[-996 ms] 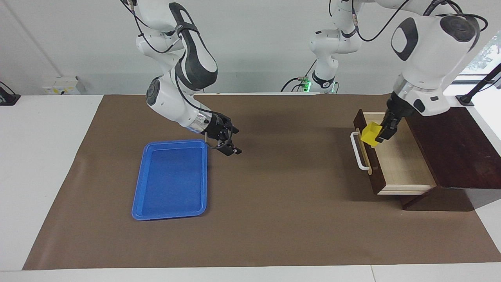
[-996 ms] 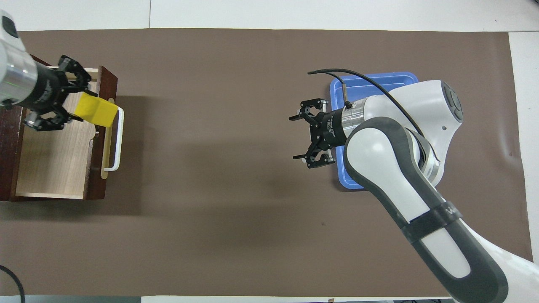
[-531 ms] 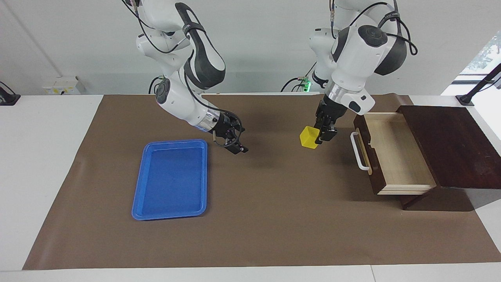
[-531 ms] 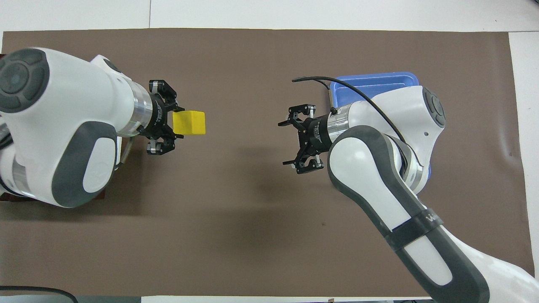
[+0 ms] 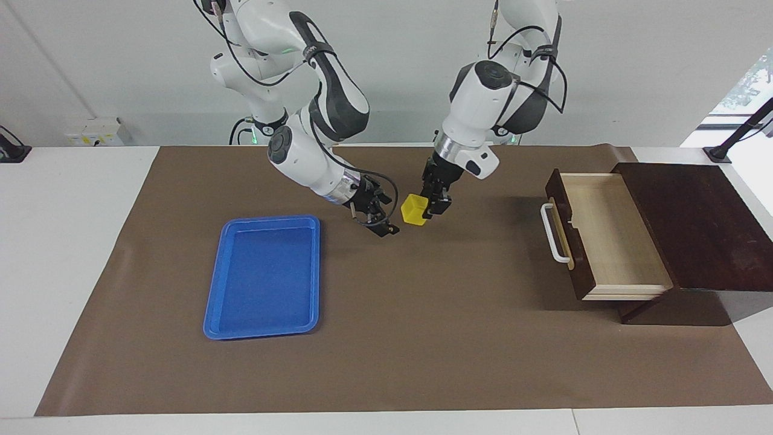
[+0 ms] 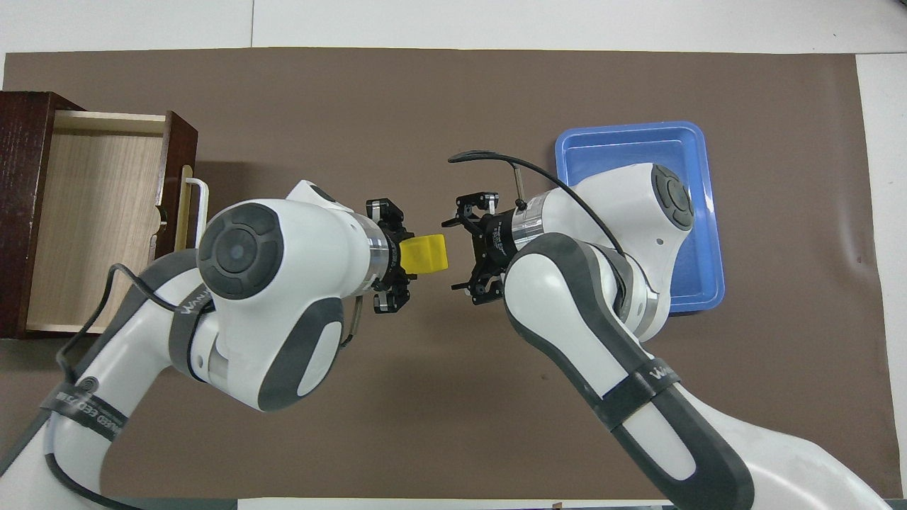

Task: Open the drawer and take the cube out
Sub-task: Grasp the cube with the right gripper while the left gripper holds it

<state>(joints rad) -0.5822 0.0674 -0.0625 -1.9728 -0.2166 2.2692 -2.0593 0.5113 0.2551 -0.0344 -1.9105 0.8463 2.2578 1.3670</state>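
I need my right gripper to grab the yellow cube by its exposed end (image 6: 437, 252) next, as my left gripper's fingers cover one end.
My left gripper (image 5: 430, 206) is shut on the small yellow cube (image 5: 414, 212) and holds it above the mat near the table's middle; both also show in the overhead view, the gripper (image 6: 401, 256) and the cube (image 6: 427, 254). My right gripper (image 5: 386, 216) is open, faces the cube and stands a small gap from it without touching it; in the overhead view its spread fingers (image 6: 462, 246) stand just beside the cube. The dark brown drawer (image 5: 610, 238) stands pulled open at the left arm's end, its pale interior (image 6: 92, 227) empty, its white handle (image 5: 552, 233) toward the table's middle.
A flat blue tray (image 5: 266, 278) lies empty on the brown mat at the right arm's end; the right arm covers part of the tray (image 6: 631, 142) in the overhead view. The drawer's dark cabinet (image 5: 694, 223) stands at the table's edge.
The left gripper carried the cube out from over the open drawer to the table's middle. The right gripper moved from beside the tray toward the cube, staying open.
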